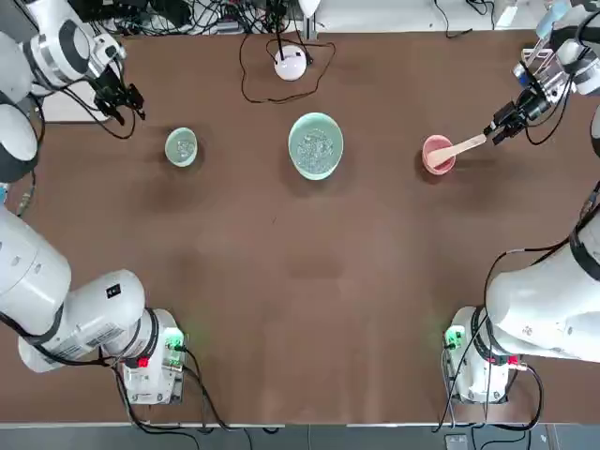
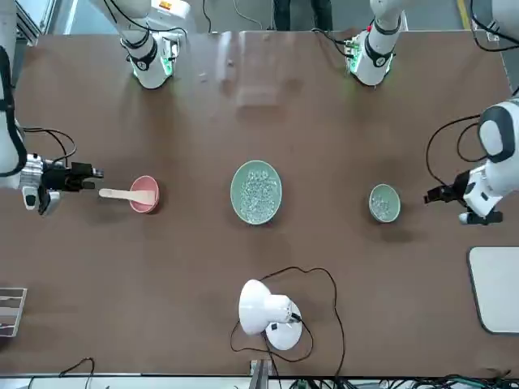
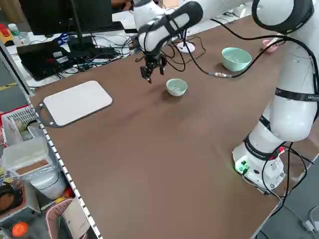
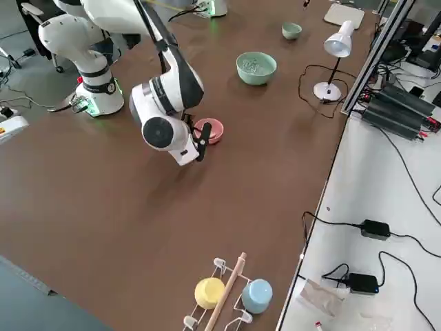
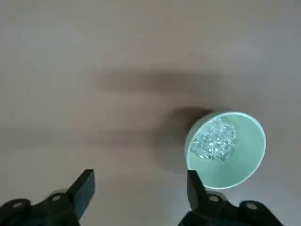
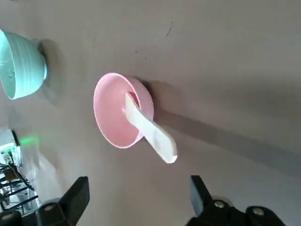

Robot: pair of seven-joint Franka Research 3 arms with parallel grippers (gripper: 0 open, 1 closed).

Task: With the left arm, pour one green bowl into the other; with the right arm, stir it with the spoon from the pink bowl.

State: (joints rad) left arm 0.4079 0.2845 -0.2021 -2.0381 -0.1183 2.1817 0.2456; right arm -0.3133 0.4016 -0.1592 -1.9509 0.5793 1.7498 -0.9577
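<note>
My left gripper takes hold of the small green bowl by its rim [image 2: 397, 204] [image 5: 189, 165] next. It should then keep the bowl from tipping out until it's at the large green bowl, since loose clear bits lie inside.
The small green bowl [image 1: 181, 147] holds clear bits and stands left of the large green bowl [image 1: 315, 145], which holds whitish-grey crumbs. My left gripper [image 1: 129, 101] hovers open beyond and to the left of the small bowl [image 5: 225, 148], one finger [image 5: 195, 186] just short of its rim. The pink bowl [image 1: 438, 155] sits to the right, and the wooden spoon [image 1: 461, 146] leans in it, handle sticking out over the rim. My right gripper [image 1: 501, 123] is open just past the handle's end [image 6: 162, 143], holding nothing.
A white desk lamp [image 1: 291, 62] with a looping cable stands behind the large bowl. A white board [image 2: 495, 288] lies at the table's far left corner. A rack with a yellow and a blue cup [image 4: 227, 293] sits off to the right.
</note>
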